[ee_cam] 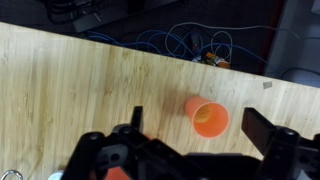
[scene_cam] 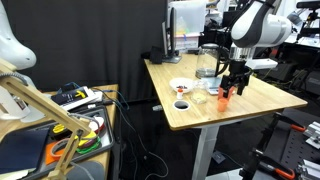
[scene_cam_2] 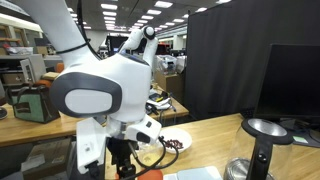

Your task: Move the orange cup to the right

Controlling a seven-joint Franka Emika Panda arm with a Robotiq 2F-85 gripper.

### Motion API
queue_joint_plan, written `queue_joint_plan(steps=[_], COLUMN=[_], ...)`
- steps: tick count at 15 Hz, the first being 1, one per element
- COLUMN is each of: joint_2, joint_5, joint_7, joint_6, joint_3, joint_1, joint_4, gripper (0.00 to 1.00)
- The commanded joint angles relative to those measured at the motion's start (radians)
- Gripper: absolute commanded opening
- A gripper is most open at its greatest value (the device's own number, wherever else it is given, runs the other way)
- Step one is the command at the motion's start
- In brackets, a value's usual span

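I should go lower before closing on the orange cup [scene_cam: 224, 98] between my fingers, as the cup's rim still looks a little below them.
The orange cup [ee_cam: 208, 118] stands upright on the wooden table [ee_cam: 60, 80], seen from above in the wrist view with its mouth facing up. My gripper [ee_cam: 200, 128] is open, hovering above the cup, which sits between the two fingers without touching them. In an exterior view the gripper [scene_cam: 233, 82] hangs just above the orange cup [scene_cam: 224, 98] near the table's front right part. A bit of a redder object [ee_cam: 115, 174] shows at the bottom edge of the wrist view; I cannot tell what it is.
A clear glass jug [scene_cam: 207, 64] stands behind the cup. A white bowl [scene_cam: 181, 85] and a small dish with yellow contents [scene_cam: 181, 103] sit to the cup's left. A cluttered side table [scene_cam: 70, 110] stands at the left. Cables lie on the floor beyond the table edge [ee_cam: 190, 45].
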Motion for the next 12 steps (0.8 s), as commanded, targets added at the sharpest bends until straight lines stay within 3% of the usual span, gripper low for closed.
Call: queue_joint_plan(steps=[1,12], joint_2=[0.016,0.053], joint_5=[0.000,0.018], joint_7=[0.009,-0.012], joint_6=[-0.001,-0.014], joint_3=[0.020,0.057], joint_1=[-0.039,-0.051], joint_4=[0.011,0.040], gripper=[1.00,1.00])
